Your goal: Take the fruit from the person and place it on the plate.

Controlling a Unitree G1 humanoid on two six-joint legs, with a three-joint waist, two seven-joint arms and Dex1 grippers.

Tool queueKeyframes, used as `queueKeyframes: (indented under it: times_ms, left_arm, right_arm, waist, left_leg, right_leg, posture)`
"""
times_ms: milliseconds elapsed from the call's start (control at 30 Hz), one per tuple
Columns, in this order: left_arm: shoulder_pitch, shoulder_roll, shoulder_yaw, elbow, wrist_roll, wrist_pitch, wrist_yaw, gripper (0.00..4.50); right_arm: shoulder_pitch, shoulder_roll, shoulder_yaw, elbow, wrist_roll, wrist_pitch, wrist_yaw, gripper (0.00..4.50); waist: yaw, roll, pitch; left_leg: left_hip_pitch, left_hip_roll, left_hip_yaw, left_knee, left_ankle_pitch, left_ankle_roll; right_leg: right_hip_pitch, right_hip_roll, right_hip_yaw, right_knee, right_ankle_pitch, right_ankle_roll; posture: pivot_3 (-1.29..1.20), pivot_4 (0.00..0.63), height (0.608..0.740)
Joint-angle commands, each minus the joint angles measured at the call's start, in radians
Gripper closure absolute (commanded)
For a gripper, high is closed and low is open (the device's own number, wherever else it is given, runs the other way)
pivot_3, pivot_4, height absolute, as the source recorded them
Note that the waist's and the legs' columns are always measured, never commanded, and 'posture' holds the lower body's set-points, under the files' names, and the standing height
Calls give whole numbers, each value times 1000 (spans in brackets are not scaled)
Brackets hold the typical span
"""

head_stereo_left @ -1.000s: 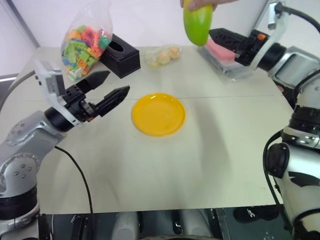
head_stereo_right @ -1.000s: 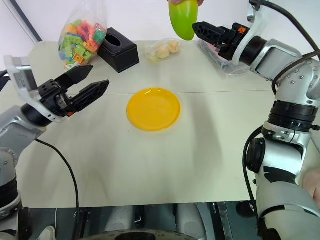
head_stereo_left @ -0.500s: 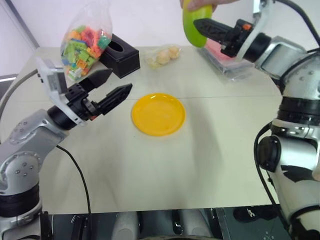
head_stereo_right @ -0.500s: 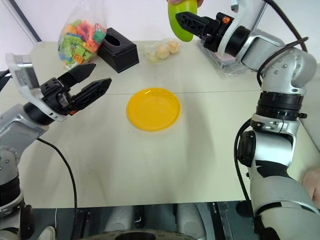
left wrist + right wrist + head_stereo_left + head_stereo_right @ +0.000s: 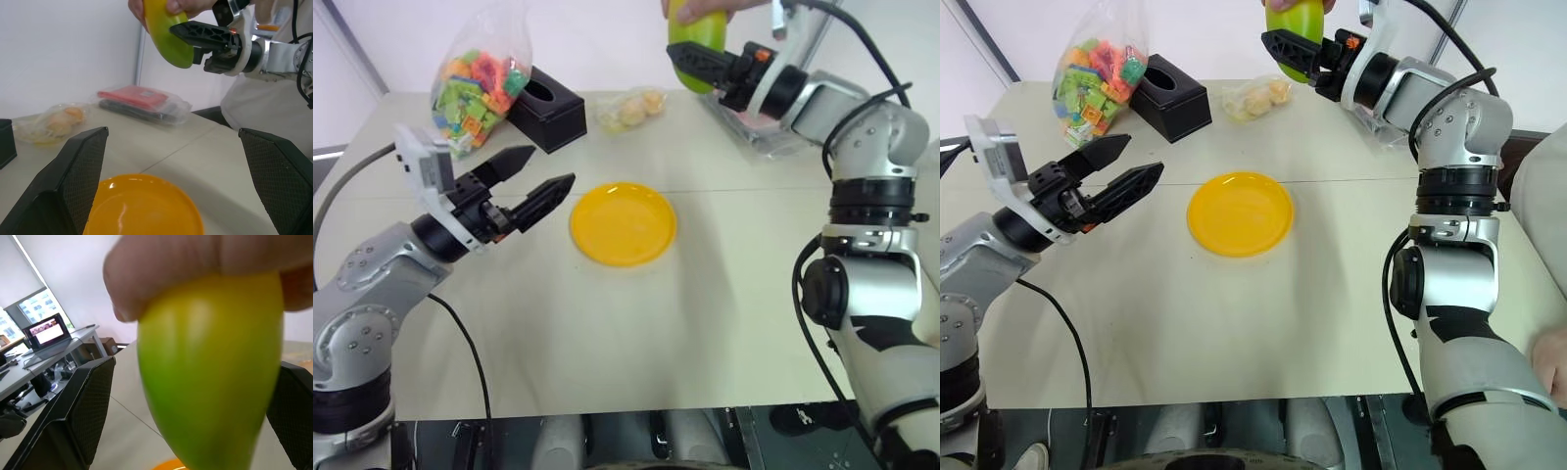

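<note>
My right gripper closes on the fruit next, since its fingers are on either side of the yellow-green fruit (image 5: 688,39).
A person's hand (image 5: 703,8) holds the glossy yellow-green fruit (image 5: 688,39) from above, over the far side of the table. My right gripper (image 5: 683,55) is open, and its black fingers (image 5: 73,416) stand on either side of the fruit (image 5: 210,382) without closing on it. The round yellow plate (image 5: 597,245) lies flat in the middle of the table with nothing on it. My left gripper (image 5: 551,168) hovers open to the left of the plate, pointing towards it and holding nothing.
At the back left are a bag of coloured bricks (image 5: 480,78) and a black box (image 5: 548,108). A clear bag of pale yellow round pieces (image 5: 631,106) lies behind the plate. A red pack in clear wrap (image 5: 754,113) sits under my right arm.
My right gripper has moved left up to the fruit, so its fingers now flank it. The fruit, hand and left gripper have stayed about where they were.
</note>
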Motion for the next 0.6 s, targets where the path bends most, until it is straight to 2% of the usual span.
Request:
queueKeyframes:
  times_ms: [33,133,167,400,600]
  left_arm:
    - [4,9,27,-41,-3,-20,7,0]
    - [6,8,28,-44,-2,-20,11,0]
    - [7,8,28,-44,-2,-21,12,0]
    - [11,7,26,-45,2,-25,15,0]
    - [45,20,60,-46,6,-23,21,0]
  right_arm:
    - [-42,8,-9,3,-11,-36,18,533]
    - [-46,13,-10,12,-18,-42,25,1835]
    - [-47,14,-9,14,-20,-46,30,1961]
    - [-45,18,-11,18,-32,-48,40,1961]
    - [19,42,-10,-59,-17,11,5,1961]
  waist:
    - [0,0,0]
    - [0,0,0]
    - [0,0,0]
    - [-1,0,0]
    - [-2,0,0]
  left_leg:
    - [0,0,0,0,0,0]
    - [0,0,0,0,0,0]
    - [0,0,0,0,0,0]
    - [0,0,0,-1,0,0]
    - [0,0,0,-1,0,0]
  right_leg:
    - [0,0,0,0,0,0]
    - [0,0,0,0,0,0]
    - [0,0,0,0,0,0]
    - [0,0,0,0,0,0]
    - [0,0,0,0,0,0]
  posture:
    - [0,150,740]
    - [0,150,740]
    - [0,150,740]
    - [0,150,740]
    - [0,150,740]
